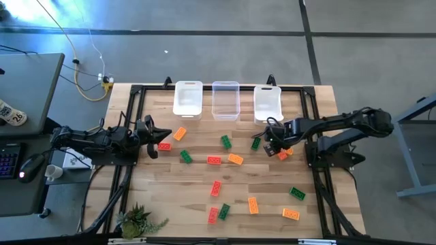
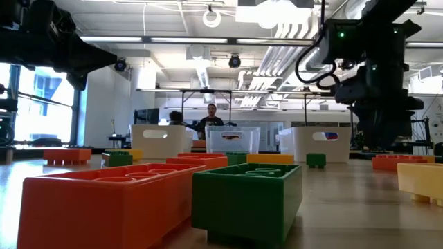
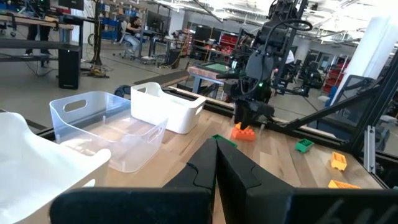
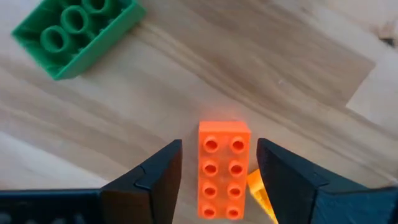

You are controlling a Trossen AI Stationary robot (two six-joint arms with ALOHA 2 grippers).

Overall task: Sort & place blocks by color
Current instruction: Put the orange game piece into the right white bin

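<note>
My right gripper lowers, before closing on the red-orange block, since my fingertips stand above the block's sides and the wood in the right wrist view.
Several green, orange and red blocks lie scattered flat on the wooden table (image 1: 204, 184). My right gripper (image 4: 219, 168) points down near the table's right side, open. Its fingers are still above a red-orange block (image 4: 224, 177) that lies studs up on the table, not yet around it. A yellow-orange block (image 4: 258, 186) lies close beside it, partly hidden by one finger. A green block (image 4: 74, 34) lies a little way off. My left gripper (image 1: 155, 131) waits shut and level at the table's left side.
Two white bins (image 1: 188, 99), (image 1: 225, 101) with a clear one between them, stand in a row at the table's far edge. A small plant (image 1: 139, 221) sits at the near left corner. In the room beyond the table a person (image 2: 211, 117) shows.
</note>
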